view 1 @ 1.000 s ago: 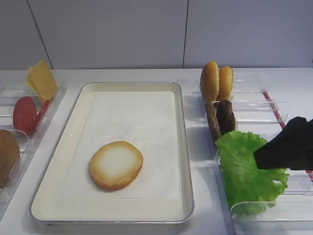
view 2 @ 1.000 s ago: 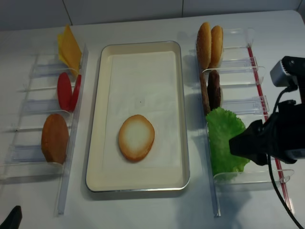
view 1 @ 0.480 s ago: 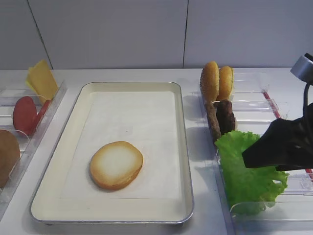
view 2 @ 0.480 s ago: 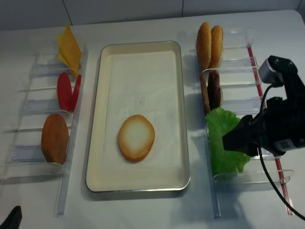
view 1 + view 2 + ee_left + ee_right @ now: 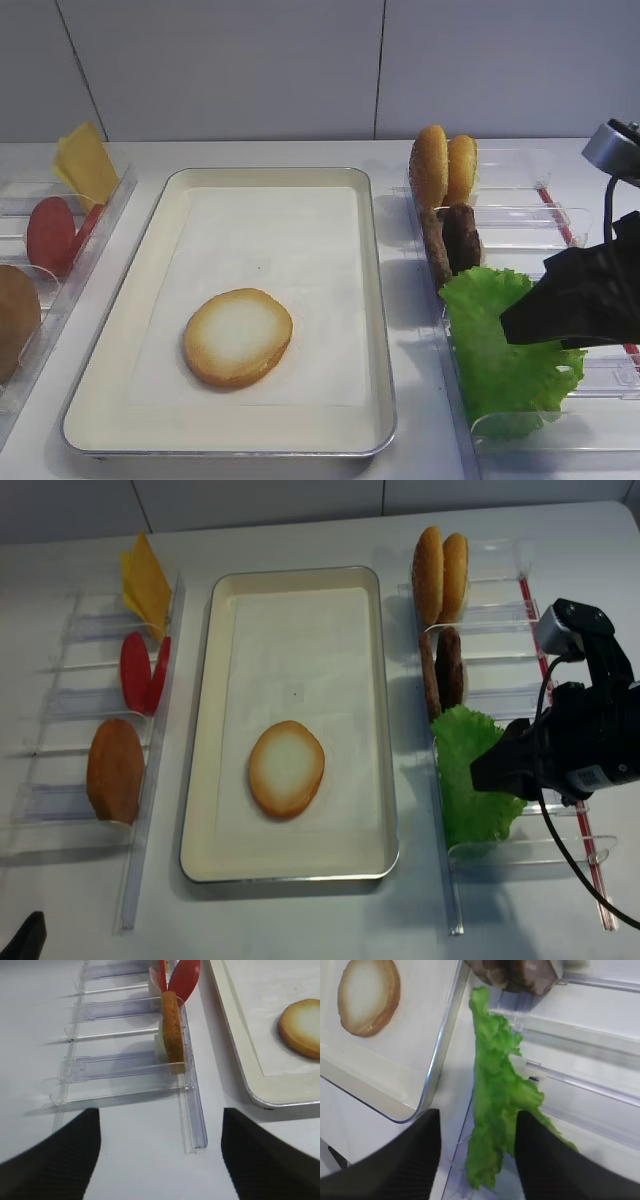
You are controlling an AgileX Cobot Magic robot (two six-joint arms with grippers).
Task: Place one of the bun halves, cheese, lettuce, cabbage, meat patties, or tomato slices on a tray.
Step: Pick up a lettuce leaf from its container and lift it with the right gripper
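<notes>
The lettuce [image 5: 465, 780] has to go over the bun half on the tray, so my right gripper will grab the lettuce by its stem end next.
A cream tray [image 5: 375, 300] holds one bun half [image 5: 238, 336], pale cut face up. Green lettuce [image 5: 497, 1090] stands in the clear right-hand bin. My right gripper [image 5: 476, 1115] straddles its near end, open: the right finger touches the leaf and the left finger stands apart from it. From above, that gripper [image 5: 485, 773] covers the lettuce's [image 5: 465, 780] right edge. My left gripper [image 5: 160, 1112] hangs wide open over bare table by the front end of the left bin. No cabbage is in view.
The right bin also holds two upright bun halves [image 5: 445, 165] and meat patties [image 5: 455, 240]. In the left bin [image 5: 192, 1110] stand cheese [image 5: 85, 160], tomato slices [image 5: 50, 232] and a breaded patty [image 5: 15, 315]. The tray's rim [image 5: 437, 1060] lies just left of the lettuce.
My right arm has shifted left over the lettuce, and its wrist camera has come into the high view. The bun half and the tray have stayed put.
</notes>
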